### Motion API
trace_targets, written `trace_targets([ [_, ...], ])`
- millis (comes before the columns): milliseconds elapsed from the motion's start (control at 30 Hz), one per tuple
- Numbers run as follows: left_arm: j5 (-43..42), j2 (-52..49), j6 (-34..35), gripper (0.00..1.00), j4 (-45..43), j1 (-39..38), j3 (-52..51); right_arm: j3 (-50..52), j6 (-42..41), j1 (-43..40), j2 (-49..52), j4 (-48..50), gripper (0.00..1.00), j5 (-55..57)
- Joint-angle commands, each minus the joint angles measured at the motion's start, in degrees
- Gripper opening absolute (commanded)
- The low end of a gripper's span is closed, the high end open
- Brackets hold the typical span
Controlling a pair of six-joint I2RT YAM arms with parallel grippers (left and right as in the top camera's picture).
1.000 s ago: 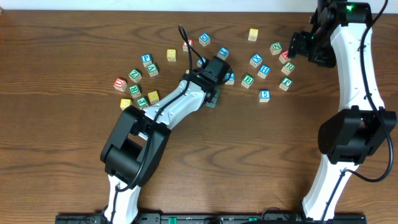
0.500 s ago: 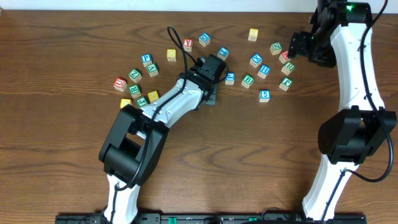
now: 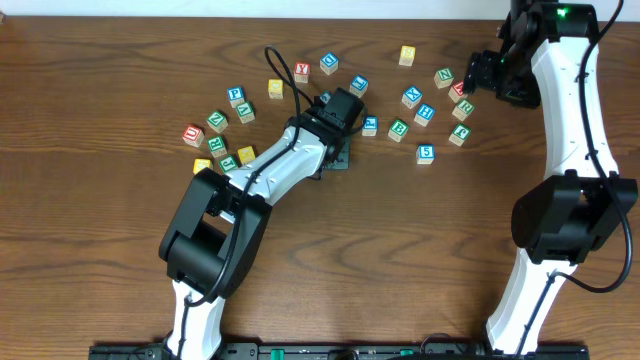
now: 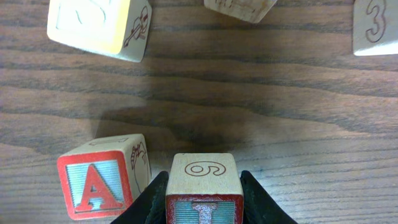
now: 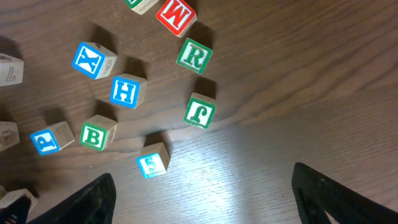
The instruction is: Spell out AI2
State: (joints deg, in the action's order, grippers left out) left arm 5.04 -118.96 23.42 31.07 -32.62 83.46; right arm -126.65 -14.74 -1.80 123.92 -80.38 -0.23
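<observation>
The red I block is low over empty, flat table and would come to rest beside the red A block, so it is time for my left gripper to let go of the I block.
In the left wrist view my left gripper [image 4: 203, 199] is shut on a wooden block [image 4: 203, 175] with a red I on its front face and a 6 on its top side. The block is low over the table. A red A block [image 4: 96, 184] stands just to its left, apart from it. In the overhead view the left gripper [image 3: 336, 160] sits mid-table and the arm hides both blocks. My right gripper [image 5: 205, 205] is open and empty, high over the right-hand blocks [image 3: 482, 75]. I cannot pick out a 2 block.
Loose letter blocks lie scattered at the back of the table. Below the right gripper are a blue 5 [image 5: 153, 163], green B [image 5: 96, 135], blue H [image 5: 127, 91], green J [image 5: 200, 113] and green R [image 5: 194, 56]. A pale block [image 4: 99, 25] and a 3 block [image 4: 376, 28] lie beyond the left gripper.
My left gripper has shifted slightly to the left with the I block in it, and its cable has swung left. The right arm has not moved.
</observation>
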Motion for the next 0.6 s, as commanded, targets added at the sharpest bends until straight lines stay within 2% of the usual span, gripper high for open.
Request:
trace_targets([
  [0, 0.2, -0.2, 1.2, 0.24, 0.3, 0.3, 0.0, -0.1, 0.7, 0.4, 0.4, -0.2, 0.85, 0.1],
  [167, 0.1, -0.2, 2.0, 0.47, 0.1, 0.3, 0.0, -0.1, 0.7, 0.4, 0.4, -0.2, 0.85, 0.1],
  [233, 0.2, -0.2, 2.0, 0.53, -0.3, 0.3, 0.0, -0.1, 0.7, 0.4, 0.4, -0.2, 0.85, 0.1],
  [333, 0.2, -0.2, 2.0, 0.57, -1.2, 0.3, 0.0, -0.1, 0.7, 0.4, 0.4, -0.2, 0.85, 0.1],
  [567, 0.1, 1.9, 1.1, 0.57, -1.6, 0.3, 0.8, -0.1, 0.7, 0.4, 0.4, -0.2, 0.85, 0.1],
])
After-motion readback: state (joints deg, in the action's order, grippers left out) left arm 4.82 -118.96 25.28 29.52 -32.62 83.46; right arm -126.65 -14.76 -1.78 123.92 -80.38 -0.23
